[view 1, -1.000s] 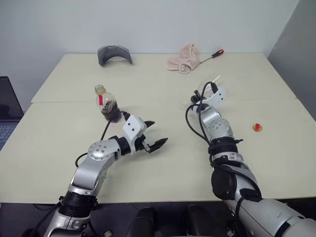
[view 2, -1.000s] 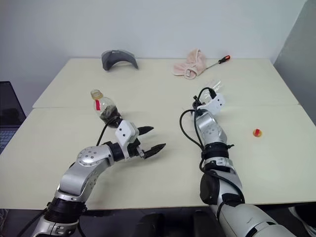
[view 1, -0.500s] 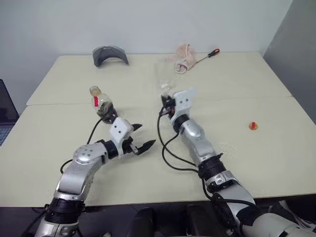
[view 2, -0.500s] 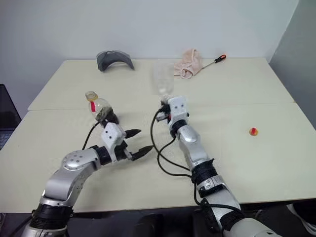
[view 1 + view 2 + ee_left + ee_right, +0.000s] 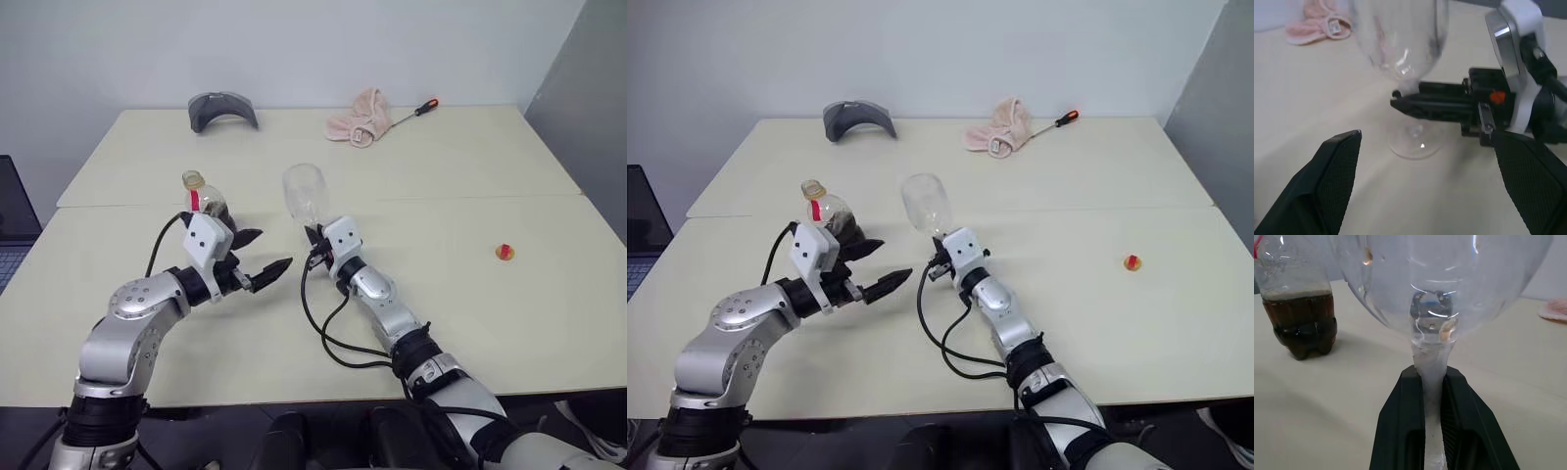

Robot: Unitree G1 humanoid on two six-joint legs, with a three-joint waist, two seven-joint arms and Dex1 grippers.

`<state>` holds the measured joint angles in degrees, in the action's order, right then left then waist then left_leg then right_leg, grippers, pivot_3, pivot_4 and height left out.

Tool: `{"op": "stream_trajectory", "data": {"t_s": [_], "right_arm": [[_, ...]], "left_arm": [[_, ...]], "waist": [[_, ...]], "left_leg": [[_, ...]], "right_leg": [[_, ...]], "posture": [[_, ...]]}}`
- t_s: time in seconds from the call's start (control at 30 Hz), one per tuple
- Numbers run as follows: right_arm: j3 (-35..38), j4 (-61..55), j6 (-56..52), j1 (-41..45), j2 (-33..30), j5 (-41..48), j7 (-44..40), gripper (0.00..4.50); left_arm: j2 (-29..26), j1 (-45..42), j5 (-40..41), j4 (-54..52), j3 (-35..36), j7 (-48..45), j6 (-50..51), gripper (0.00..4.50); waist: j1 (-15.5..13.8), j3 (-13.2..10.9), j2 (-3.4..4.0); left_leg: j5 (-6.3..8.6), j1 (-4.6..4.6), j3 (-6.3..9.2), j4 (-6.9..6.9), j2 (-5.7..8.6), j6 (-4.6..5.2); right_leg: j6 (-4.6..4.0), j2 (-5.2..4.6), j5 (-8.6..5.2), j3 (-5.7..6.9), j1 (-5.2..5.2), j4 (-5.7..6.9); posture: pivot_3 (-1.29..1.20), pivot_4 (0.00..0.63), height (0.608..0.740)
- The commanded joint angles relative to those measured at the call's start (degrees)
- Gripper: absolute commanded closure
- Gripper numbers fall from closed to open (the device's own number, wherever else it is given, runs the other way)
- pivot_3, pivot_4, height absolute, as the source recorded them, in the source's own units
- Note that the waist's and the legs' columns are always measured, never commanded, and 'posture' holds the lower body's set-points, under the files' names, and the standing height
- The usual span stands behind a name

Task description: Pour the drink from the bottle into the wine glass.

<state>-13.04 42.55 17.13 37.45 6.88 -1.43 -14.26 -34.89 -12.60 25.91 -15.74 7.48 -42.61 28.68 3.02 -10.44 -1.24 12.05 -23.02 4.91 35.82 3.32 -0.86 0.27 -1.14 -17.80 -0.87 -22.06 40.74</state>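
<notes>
The wine glass [image 5: 304, 192] [image 5: 1440, 293] stands upright with its foot end over the tabletop, so my right gripper lets go of the glass next.
The wine glass [image 5: 304, 192] stands upright at the table's middle. My right gripper [image 5: 313, 240] is shut on its thin stem [image 5: 1432, 367], just under the empty bowl [image 5: 1444, 279]. Its round foot [image 5: 1413, 144] is at table level; I cannot tell whether it touches. To the left stands the bottle [image 5: 202, 198], capless, with the dark drink [image 5: 1303, 328] filling its lower part. My left gripper [image 5: 274, 248] is open in front of the bottle, between it and the glass, holding nothing, with its fingers [image 5: 1327, 191] pointing at the glass.
A small red-and-yellow cap [image 5: 505, 252] lies at the right. Along the far edge are a grey curved object [image 5: 223, 106], a pink cloth [image 5: 358, 117] and a red-handled screwdriver [image 5: 421, 107]. A dark laptop [image 5: 12, 211] sits off the left edge.
My right gripper carried the wine glass from the right to the middle, nearer to me, and turned it from tilted to upright. My left gripper drew left towards the bottle, still open.
</notes>
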Motion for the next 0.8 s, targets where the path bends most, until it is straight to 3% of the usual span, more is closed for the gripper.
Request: {"op": "stream_trajectory", "data": {"t_s": [0.03,0.43,0.8], "right_arm": [[-1.03,-0.5,-2.39,-2.31,-0.92,-1.1,-2.92,4.35],[-1.12,-1.92,-6.27,-0.98,-1.51,-1.88,-5.86,4.35],[0.02,-10.41,-11.26,-1.67,-3.95,-1.77,-7.31,0.64]], "left_arm": [[-1.26,-0.95,0.82,-2.17,1.83,0.17,0.26,0.0],[-1.74,-1.64,0.37,-0.8,1.96,1.06,0.4,0.0],[-1.06,2.32,-0.51,3.77,4.11,1.88,-2.19,0.0]], "waist": [[0.06,0.0,0.0],[0.05,0.04,-0.06],[-0.11,0.02,-0.07]], "left_leg": [[0.01,0.07,-0.02,-0.02,0.0,-0.01],[0.02,0.13,-0.03,-0.05,-0.01,-0.03],[0.03,0.05,-0.04,-0.04,-0.01,-0.05]], "right_leg": [[0.0,0.0,0.0,-0.02,0.06,-0.02],[0.0,0.0,0.0,-0.02,0.09,-0.04],[0.0,0.01,0.0,-0.04,0.02,-0.06]], "posture": [[0.0,0.15,0.74],[0.0,0.15,0.74],[0.0,0.15,0.74]]}}
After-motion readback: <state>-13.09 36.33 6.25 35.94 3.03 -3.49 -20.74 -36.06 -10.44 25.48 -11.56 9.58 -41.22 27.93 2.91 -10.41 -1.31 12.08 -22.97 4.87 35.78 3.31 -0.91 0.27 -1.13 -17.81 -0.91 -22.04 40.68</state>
